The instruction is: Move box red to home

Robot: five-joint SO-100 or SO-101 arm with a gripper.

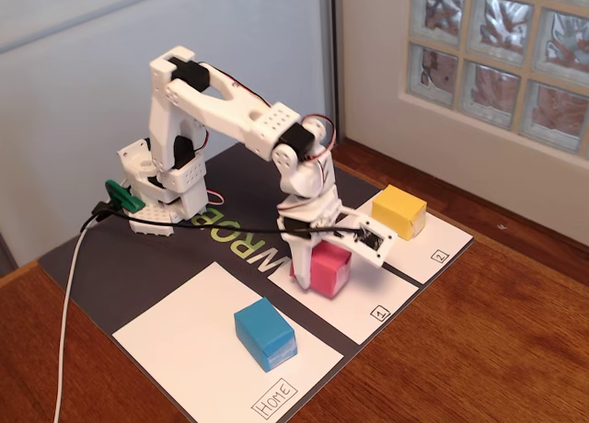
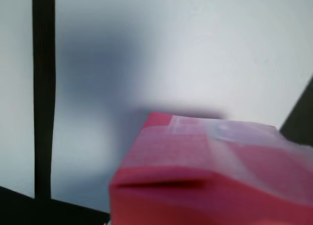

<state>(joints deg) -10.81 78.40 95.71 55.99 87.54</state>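
My gripper has the red box by its opposite sides and will next lift it, to move it to the home sheet beside the blue box.
The box red is held just above the white sheet marked "1" in the fixed view. My gripper is down at it and closed on it: one finger sits against the box's left side, and the wrist camera's mount sticks out to the right above the sheet. In the wrist view the box red fills the lower right, very close and blurred, and no fingers show there. Home is the large white sheet at the front left, labelled at its near corner.
A blue box stands on home near its right edge. A yellow box sits on the sheet marked "2". A dark mat underlies the sheets; a white cable trails left of the arm base.
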